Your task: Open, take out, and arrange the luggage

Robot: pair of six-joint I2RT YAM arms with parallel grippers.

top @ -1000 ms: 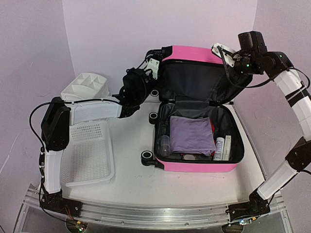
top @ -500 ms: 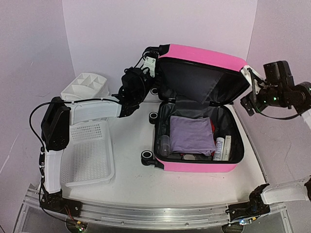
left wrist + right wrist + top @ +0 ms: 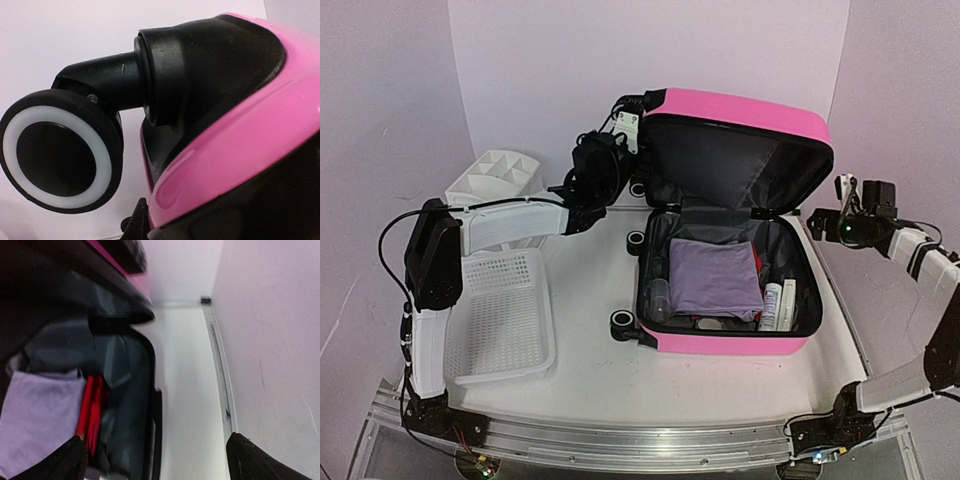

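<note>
I should grab the rim of the lid opposite the wheels with my right gripper to turn the open luggage (image 3: 720, 343), and this leaves my left gripper free.
The luggage (image 3: 720, 343) is a bright-pink hard-shell suitcase lying open on the table, its lid (image 3: 740, 110) standing up at the back. A purple cloth (image 3: 715, 278), a red item (image 3: 90, 410) and white tubes (image 3: 772, 305) lie inside. My left gripper (image 3: 623, 125) is shut on the lid's upper left corner. In the left wrist view, the pink shell (image 3: 240, 140) and a black wheel (image 3: 55, 150) fill the frame, with one fingertip (image 3: 136, 222) beside the shell's edge. My right gripper (image 3: 825, 218) hangs open beside the case's right side, with nothing between its fingers (image 3: 250, 460).
A white mesh basket (image 3: 505, 315) lies at the left. A white drawer organizer (image 3: 495, 175) stands behind it. Black wheels (image 3: 622, 322) stick out of the case's left side. The right wall (image 3: 270, 340) and the table's raised edge run close beside my right arm.
My right gripper let go of the lid's right corner, opened wide and dropped down beside the case. The left gripper closed on the lid's left corner, and the lid stayed up.
</note>
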